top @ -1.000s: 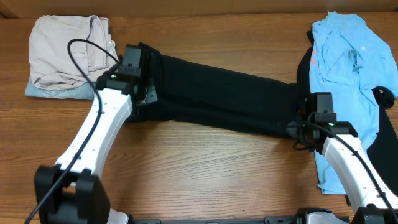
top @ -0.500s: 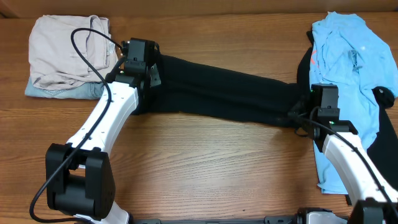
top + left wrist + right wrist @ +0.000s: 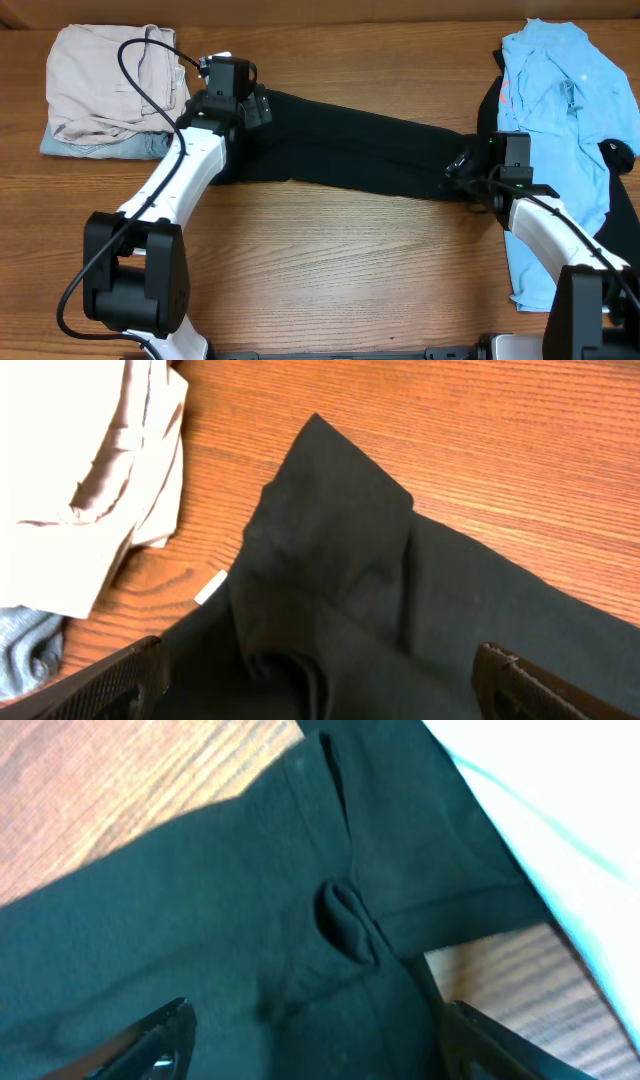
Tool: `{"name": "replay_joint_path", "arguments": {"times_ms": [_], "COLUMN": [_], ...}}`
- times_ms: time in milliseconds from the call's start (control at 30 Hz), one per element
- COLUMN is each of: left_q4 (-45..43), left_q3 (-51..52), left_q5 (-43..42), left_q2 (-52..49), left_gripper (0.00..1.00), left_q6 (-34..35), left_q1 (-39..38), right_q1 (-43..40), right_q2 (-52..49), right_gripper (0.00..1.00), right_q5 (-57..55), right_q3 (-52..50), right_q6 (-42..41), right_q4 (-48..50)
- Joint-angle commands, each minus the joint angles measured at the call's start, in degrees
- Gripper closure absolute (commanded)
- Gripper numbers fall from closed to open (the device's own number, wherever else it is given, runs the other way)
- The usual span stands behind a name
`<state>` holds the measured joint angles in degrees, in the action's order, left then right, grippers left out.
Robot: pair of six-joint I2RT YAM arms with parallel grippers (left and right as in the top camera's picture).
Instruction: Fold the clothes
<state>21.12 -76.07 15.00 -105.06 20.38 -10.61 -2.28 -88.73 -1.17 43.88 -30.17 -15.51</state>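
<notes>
My right gripper grabs the black T-shirt's folded cloth at its end beside the light blue shirt next, to fold it inward.
The black T-shirt lies as a long folded band across the middle of the table. My left gripper hovers over its left end, open, with both fingers spread wide above the dark cloth and nothing between them. A small white label shows at the shirt's edge. My right gripper is over the shirt's right end, open too, its fingers apart above the black fabric. The light blue shirt lies spread at the far right, and its edge shows in the right wrist view.
A folded beige garment sits on a pale blue denim piece at the back left, close to my left arm. Bare wood fills the front of the table. More dark cloth pokes out beneath the blue shirt.
Both arms carried the shirt's near edge toward the back, narrowing the band. Both grippers have since opened and let go of the cloth.
</notes>
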Motion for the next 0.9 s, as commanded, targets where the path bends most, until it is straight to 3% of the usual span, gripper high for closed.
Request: {"name": "replay_joint_path", "arguments": {"times_ms": [0,200,333,867], "left_q4": [3.74,20.9,27.26,30.91], "left_q3": [-5.64,-17.0,-19.37,-19.34], "left_q5": [-4.98,-16.72,-19.32,-18.88], "left_q2": [0.61,0.61,0.61,0.48], "left_gripper": [0.0,0.0,0.0,0.0], "left_q6": [-3.8,-7.96,-10.38,-11.43], "left_q1": [2.99,7.87,9.84,10.97], "right_q1": [-1.29,-1.6,-1.6,-1.6], "right_q2": [4.02,3.61,0.74,-12.33], "right_gripper": [0.15,0.14,0.14,0.23], "right_q5": [2.49,5.4,7.56,6.14], "right_q3": [1.25,1.25,1.2,1.2], "right_q6": [5.4,16.46,20.68,29.4], "right_q4": [-1.22,-7.04,-7.91,1.18]}}
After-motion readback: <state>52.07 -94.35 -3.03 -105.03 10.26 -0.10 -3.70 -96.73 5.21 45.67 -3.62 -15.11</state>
